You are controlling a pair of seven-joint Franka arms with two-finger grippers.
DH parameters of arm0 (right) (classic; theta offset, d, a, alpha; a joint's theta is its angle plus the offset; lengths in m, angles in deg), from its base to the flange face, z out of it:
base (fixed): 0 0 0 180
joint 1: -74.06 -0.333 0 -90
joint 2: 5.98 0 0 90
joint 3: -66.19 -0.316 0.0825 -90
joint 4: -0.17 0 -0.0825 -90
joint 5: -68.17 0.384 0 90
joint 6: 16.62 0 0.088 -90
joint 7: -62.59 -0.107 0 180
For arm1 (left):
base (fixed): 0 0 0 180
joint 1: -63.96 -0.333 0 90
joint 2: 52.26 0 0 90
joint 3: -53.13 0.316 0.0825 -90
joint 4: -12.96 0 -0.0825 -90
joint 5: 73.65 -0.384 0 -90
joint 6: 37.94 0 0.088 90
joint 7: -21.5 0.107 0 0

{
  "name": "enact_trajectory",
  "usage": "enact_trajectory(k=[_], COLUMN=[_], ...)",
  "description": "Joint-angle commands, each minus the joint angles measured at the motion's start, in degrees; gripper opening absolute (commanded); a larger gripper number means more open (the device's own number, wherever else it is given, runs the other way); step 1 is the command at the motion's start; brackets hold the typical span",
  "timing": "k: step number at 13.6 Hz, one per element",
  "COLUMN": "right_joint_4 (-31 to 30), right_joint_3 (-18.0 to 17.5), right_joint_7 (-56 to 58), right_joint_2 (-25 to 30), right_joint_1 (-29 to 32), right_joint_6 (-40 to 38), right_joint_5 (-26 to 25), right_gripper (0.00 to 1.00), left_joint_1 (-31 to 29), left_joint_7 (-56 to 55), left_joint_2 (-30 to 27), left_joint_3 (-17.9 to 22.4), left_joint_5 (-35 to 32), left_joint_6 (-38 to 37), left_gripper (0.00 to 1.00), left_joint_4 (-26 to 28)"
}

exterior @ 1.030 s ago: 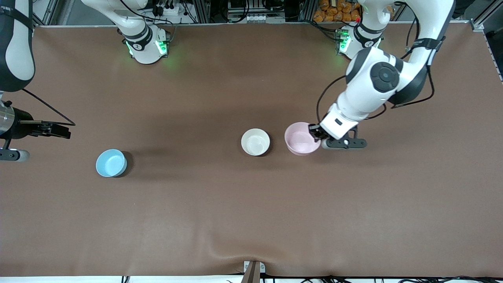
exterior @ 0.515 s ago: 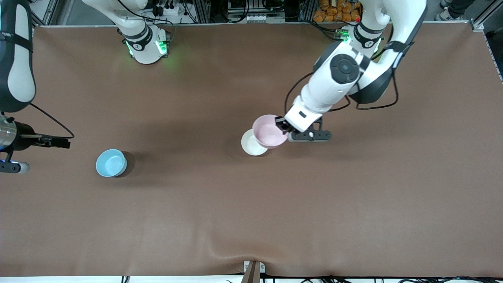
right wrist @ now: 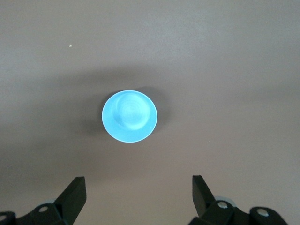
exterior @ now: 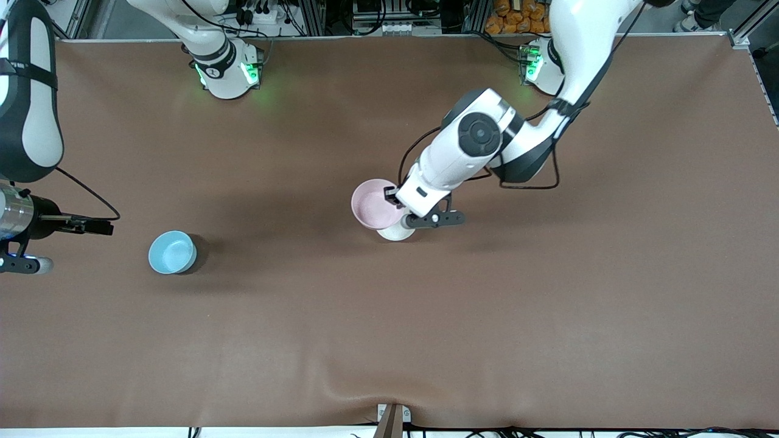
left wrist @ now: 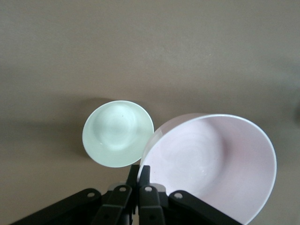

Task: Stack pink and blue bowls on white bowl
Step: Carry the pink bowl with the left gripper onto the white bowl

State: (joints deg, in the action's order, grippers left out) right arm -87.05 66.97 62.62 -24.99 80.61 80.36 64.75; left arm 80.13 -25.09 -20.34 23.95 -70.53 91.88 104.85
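Observation:
The light blue bowl needs to be stacked on the white bowl (exterior: 395, 233), so my right gripper needs to grab the light blue bowl by its rim (exterior: 173, 233) next.
My left gripper (exterior: 392, 198) is shut on the rim of the pale pink bowl (exterior: 374, 204) and holds it in the air, partly over the white bowl (exterior: 395, 233), which stands on the table and is mostly hidden under it. In the left wrist view the fingers (left wrist: 139, 173) pinch the pink bowl's (left wrist: 211, 164) rim, with the white bowl (left wrist: 118, 133) below and beside it. The light blue bowl (exterior: 172, 252) stands alone toward the right arm's end. My right gripper (exterior: 102, 227) hovers open and empty above the table near the blue bowl (right wrist: 130, 116), fingers wide apart (right wrist: 138, 187).
The brown table mat (exterior: 426, 334) has a raised wrinkle at its front edge (exterior: 365, 395). The two arm bases (exterior: 225, 73) (exterior: 541, 67) stand along the edge farthest from the front camera.
My left gripper has carried the pink bowl from beside the white bowl toward the right arm's end, so it now overlaps the white bowl. The right gripper has drifted slightly.

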Motion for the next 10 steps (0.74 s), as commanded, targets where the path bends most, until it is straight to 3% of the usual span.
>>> enact_trajectory(k=[1,4,10], right_joint_4=[-3.03,-6.55,-8.31], right_joint_3=[-0.52,-0.61,-0.61], right_joint_7=[0.24,0.24,0.24], right_joint_2=[-0.15,-0.33,-5.41], right_joint_1=[1.79,2.94,3.29], right_joint_6=[3.91,8.39,15.51], right_joint_5=[-0.71,-0.62,-0.62], right_gripper=[1.0,1.0,1.0], left_joint_1=[1.42,-0.17,0.27], left_joint_7=[-2.27,-1.58,-1.58], left_joint_2=[1.92,2.18,5.26], left_joint_3=[2.37,2.46,2.46], left_joint_5=[-2.68,-2.86,-2.86], left_joint_6=[-1.84,-2.29,-1.94], left_gripper=[0.0,0.0,0.0], left_joint_4=[-1.11,3.2,5.84])
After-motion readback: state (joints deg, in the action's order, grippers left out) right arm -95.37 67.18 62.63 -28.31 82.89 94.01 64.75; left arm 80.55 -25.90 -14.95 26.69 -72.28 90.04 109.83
